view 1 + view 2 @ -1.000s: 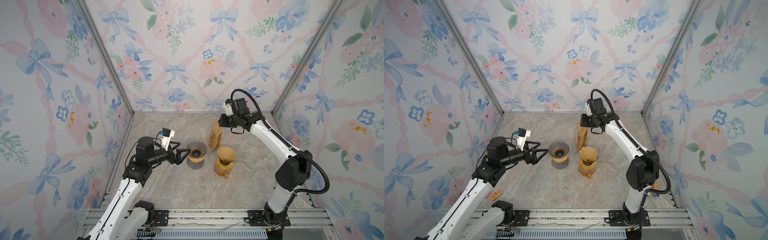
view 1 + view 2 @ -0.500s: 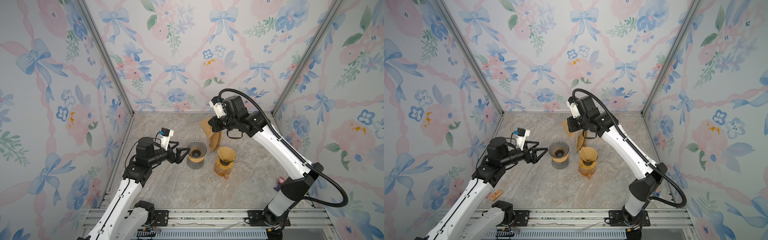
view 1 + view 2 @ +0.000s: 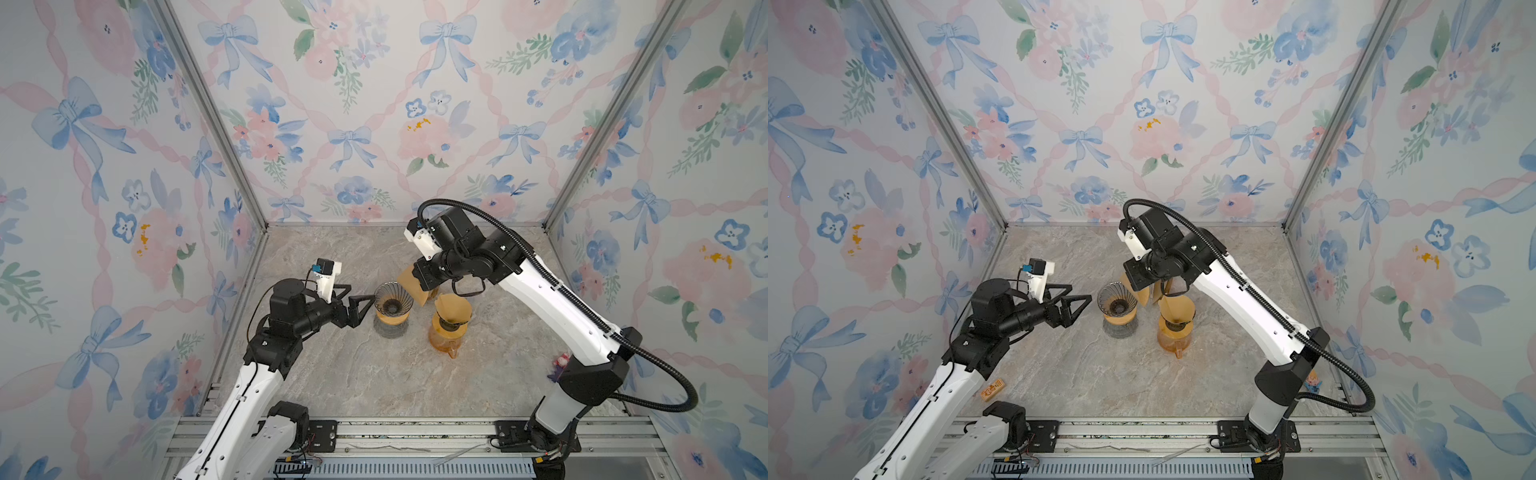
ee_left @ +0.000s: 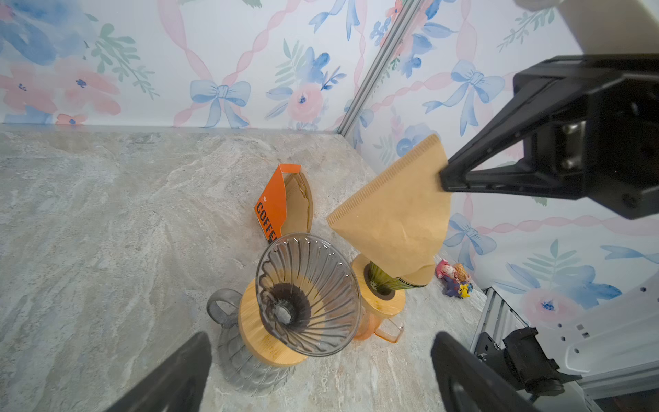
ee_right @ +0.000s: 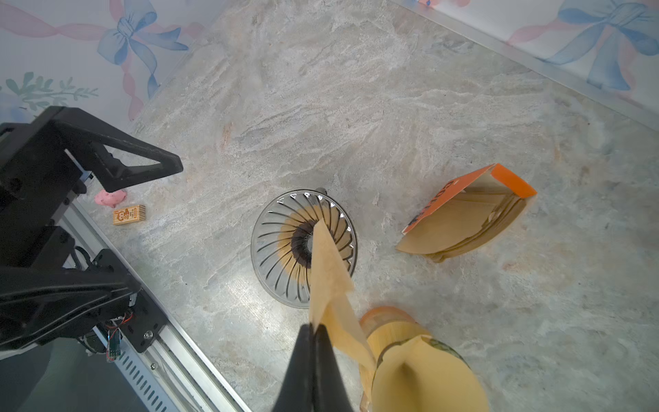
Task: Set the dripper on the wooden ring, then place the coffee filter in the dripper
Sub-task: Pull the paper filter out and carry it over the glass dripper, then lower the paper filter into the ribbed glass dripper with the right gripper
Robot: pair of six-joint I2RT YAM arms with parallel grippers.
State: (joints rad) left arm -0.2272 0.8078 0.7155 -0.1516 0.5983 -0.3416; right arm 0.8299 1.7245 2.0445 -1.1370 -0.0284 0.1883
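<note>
My right gripper should keep hold of the coffee filter [image 3: 415, 289] and lower it about 7 cm first, until its folded tip, now outside the dripper's rim, is inside; if opened now, the filter would fall short.
The dripper [image 3: 392, 301] [image 3: 1117, 303] is a clear ribbed glass cone on a wooden collar, standing on a grey glass carafe [image 4: 246, 364] mid-table. My right gripper [image 5: 314, 326] is shut on the edge of a brown paper coffee filter [image 4: 396, 214] [image 5: 328, 271], which hangs in the air just above and beside the dripper [image 4: 310, 285], clear of its rim. The filter [image 3: 415, 289] is partly hidden under the right wrist in both top views. My left gripper [image 3: 1080, 293] [image 3: 359, 297] is open and empty, level with the dripper's left side and pointing at it.
An orange carafe [image 3: 444, 345] to the right of the dripper carries a second cone with a paper filter in it [image 3: 453, 309]. An orange filter pack [image 5: 470, 217] [image 4: 281, 203] stands behind. A small toy [image 4: 454, 278], a wooden block [image 5: 129, 214] and a pink lump [image 5: 108, 198] lie near the walls.
My right arm has swung left and forward from the filter pack, carrying the filter to just above the dripper. The left arm has barely moved.
</note>
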